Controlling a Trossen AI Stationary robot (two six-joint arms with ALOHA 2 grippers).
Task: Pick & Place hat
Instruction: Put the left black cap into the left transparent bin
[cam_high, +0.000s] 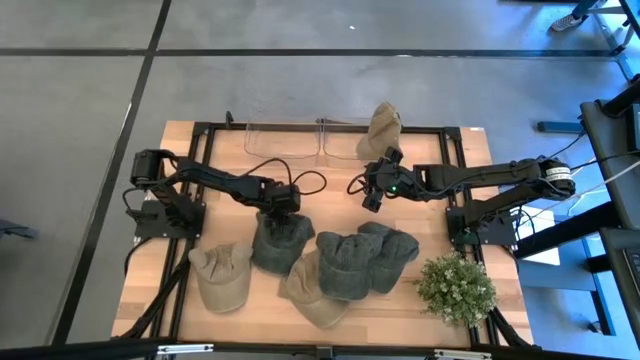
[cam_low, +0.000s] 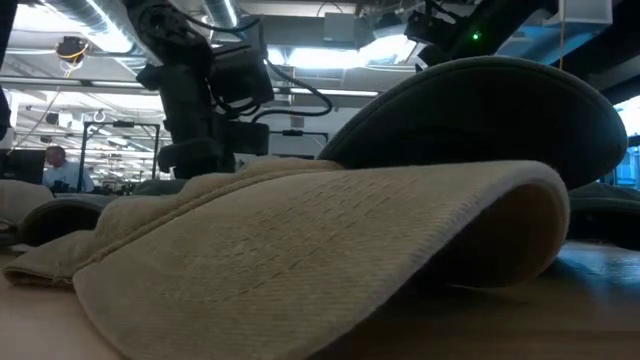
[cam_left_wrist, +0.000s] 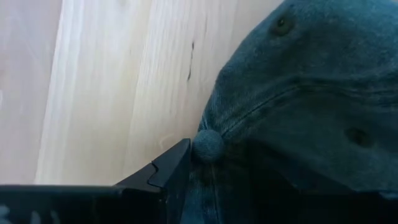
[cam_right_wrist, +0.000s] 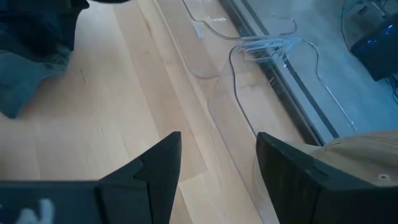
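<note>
The fingers of my left gripper are low on the dark hat, next to the hat's top button (cam_left_wrist: 208, 145). My left gripper is ready to close on the dark hat.
Several hats lie on the wooden table (cam_high: 150, 290). A dark grey-blue hat (cam_high: 280, 242) rests crown up at left of middle. My left gripper (cam_high: 283, 208) stands low over its crown (cam_left_wrist: 311, 93), pointing steeply down and open; only one finger (cam_left_wrist: 171, 169) shows. My right gripper (cam_high: 374, 192) hangs open above bare wood (cam_right_wrist: 217, 165), clear of everything. A beige hat (cam_high: 382, 130) sits in the clear tray (cam_high: 300, 138) at the far edge. My left gripper comes at the dark hat's crown from above. Its one visible finger stands right beside the crown's top button (cam_left_wrist: 208, 144). Whether it touches the cloth I cannot tell; the other finger is hidden.
Near the front lie two beige hats (cam_high: 222, 276) (cam_high: 312, 290) and two more dark hats (cam_high: 345, 264) (cam_high: 395, 255), packed close. A green potted plant (cam_high: 455, 288) stands at the near right. The beige brim (cam_low: 300, 250) fills the low view.
</note>
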